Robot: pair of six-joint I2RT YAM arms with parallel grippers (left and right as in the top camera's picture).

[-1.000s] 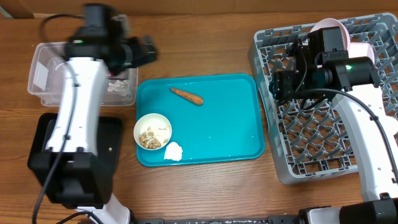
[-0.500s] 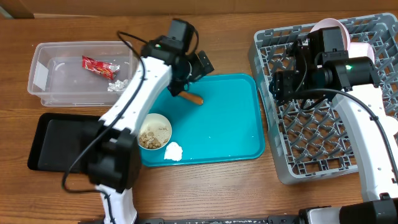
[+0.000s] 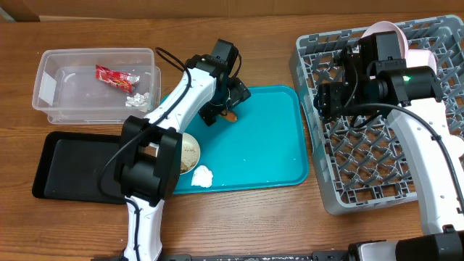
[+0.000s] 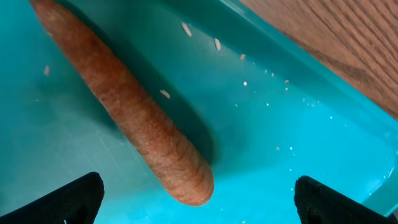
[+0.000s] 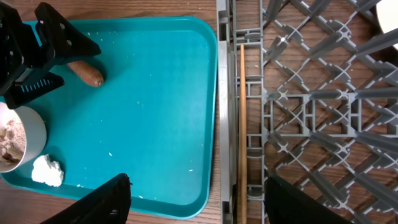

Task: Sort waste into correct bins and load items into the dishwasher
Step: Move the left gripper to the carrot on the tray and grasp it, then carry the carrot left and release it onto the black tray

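My left gripper should go lower before closing: its fingers are above the carrot (image 4: pixel 143 118) in the left wrist view.
The orange carrot-like stick (image 4: pixel 143 118) lies on the teal tray, also in the overhead view (image 3: pixel 230 115) and the right wrist view (image 5: pixel 87 71). My left gripper (image 4: pixel 199 199) is open and low over the stick, one finger on each side of its blunt end (image 3: pixel 223 109). The red wrapper (image 3: pixel 112 75) and paper scraps (image 3: pixel 138 99) lie in the clear tub (image 3: pixel 43 94). The white bowl (image 3: pixel 191 151) with beige leftovers is partly under my left arm. My right gripper (image 5: pixel 196 199) is open and empty over the rack's left edge (image 3: pixel 322 98). Chopsticks (image 5: pixel 242 124) lie in the rack.
The teal tray (image 3: pixel 268 145) also holds a white paper scrap (image 3: pixel 202 176). The black tray (image 3: pixel 72 167) sits at front left. The grey dish rack (image 3: pixel 377 145) stands at right with the pink plate (image 3: pixel 417 51) upright at its back.
My left arm swung from over the clear tub to the teal tray and came down over the carrot stick. The red wrapper now shows in the tub. The right arm has not moved.
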